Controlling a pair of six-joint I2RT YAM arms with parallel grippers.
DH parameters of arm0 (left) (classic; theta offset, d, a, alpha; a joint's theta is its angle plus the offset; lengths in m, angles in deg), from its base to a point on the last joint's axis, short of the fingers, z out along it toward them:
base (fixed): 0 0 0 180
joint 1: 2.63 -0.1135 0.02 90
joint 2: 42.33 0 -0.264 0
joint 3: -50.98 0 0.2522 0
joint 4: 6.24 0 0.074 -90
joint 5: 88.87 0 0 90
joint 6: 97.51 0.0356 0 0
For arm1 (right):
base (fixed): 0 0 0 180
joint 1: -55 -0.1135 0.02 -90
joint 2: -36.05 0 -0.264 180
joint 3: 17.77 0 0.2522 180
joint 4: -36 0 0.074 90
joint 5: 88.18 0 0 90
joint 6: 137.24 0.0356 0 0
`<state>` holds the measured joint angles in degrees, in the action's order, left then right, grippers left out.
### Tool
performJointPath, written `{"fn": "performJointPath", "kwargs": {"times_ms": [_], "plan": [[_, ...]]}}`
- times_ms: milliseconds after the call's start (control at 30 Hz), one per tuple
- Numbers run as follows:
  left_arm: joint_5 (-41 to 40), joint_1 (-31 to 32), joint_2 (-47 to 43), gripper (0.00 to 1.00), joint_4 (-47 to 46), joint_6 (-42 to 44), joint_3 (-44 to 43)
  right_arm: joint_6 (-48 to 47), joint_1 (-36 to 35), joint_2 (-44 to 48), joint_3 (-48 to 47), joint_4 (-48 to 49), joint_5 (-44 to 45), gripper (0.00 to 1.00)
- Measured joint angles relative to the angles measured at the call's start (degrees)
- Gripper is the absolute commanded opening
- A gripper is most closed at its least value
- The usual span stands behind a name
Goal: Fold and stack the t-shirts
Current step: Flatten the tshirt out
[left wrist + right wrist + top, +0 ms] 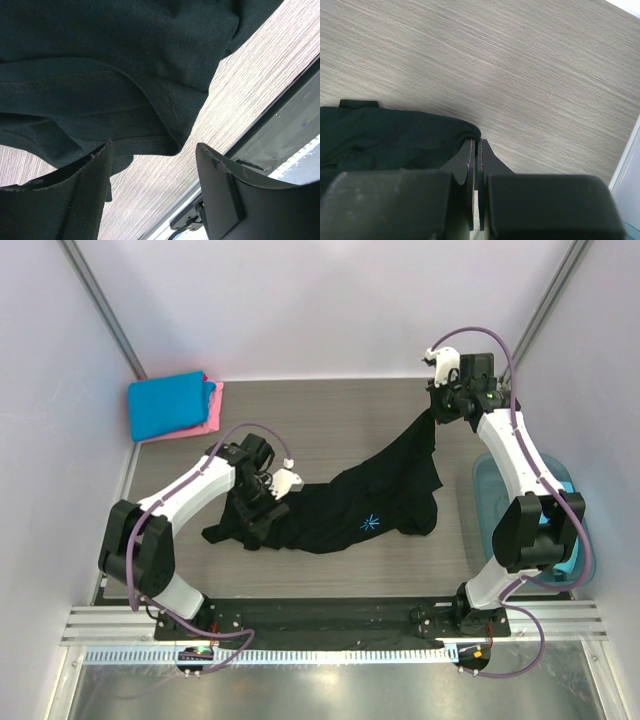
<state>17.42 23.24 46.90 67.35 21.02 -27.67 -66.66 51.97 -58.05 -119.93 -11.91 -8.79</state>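
Observation:
Next, my left gripper takes hold of the black t-shirt (340, 505) by the hem's pointed corner, so that both grippers get to spread it flat for folding.
The large black t-shirt (340, 505) lies crumpled across the middle of the table, its light-blue starburst mark (371, 522) facing up. My right gripper (437, 412) is shut on one edge of it (395, 140) and holds that edge up at the back right; its tips (476, 142) pinch the cloth. My left gripper (262, 502) is open over the shirt's left part. In the left wrist view the hem (145, 141) lies just beyond the fingertips (95, 165), with nothing between them. A folded bright blue shirt (168, 405) lies on a pink one (213, 412) at the back left. A separate turquoise shirt lies in the tub at the right.
A translucent teal tub (492, 498) stands at the right edge, partly hidden by my right arm. White walls close in the table on three sides. A metal rail (330, 625) runs along the near edge and also shows in the left wrist view (280, 125).

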Motion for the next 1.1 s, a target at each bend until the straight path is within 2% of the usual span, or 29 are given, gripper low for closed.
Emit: {"fn": "performJointPath", "kwargs": {"times_ms": [133,400,567,600,700,767,800,867,900,1100], "plan": [[0.66,0.0,0.17,0.58,0.02,-0.52,-0.15,-0.2,0.0,0.0,0.48,0.02,0.0,0.01],[2.6,0.07,2.47,0.53,0.39,-1.36,-1.22,-0.35,0.02,0.0,0.5,0.13,0.0,0.01],[3.39,0.28,4.07,0.4,0.9,-1.62,-1.42,-0.37,0.02,0.0,0.5,0.26,0.02,0.01],[3.48,0.33,4.37,0.35,1.05,-1.66,-1.42,-0.37,0.02,0.0,0.5,0.28,0.0,0.01],[3.58,0.33,4.57,0.3,1.51,-1.6,-1.42,-0.37,0.04,0.0,0.5,0.28,0.02,0.01],[3.93,0.33,4.57,0.21,1.77,-1.66,-1.42,-0.42,0.11,0.0,0.5,0.28,0.02,0.01],[4.11,0.33,4.57,0.13,1.9,-1.64,-1.42,-0.44,0.15,0.0,0.5,0.31,0.02,0.01],[4.63,0.33,4.57,0.09,2.29,-1.64,-1.42,-0.5,0.26,0.0,0.5,0.31,0.04,0.01],[4.81,0.33,4.57,0.02,2.51,-1.53,-1.44,-0.59,0.28,0.0,0.5,0.31,0.09,0.01],[6.34,0.31,4.42,0.0,4.94,-1.53,-4.55,-0.59,0.52,0.04,0.5,0.31,0.22,0.01]]}}
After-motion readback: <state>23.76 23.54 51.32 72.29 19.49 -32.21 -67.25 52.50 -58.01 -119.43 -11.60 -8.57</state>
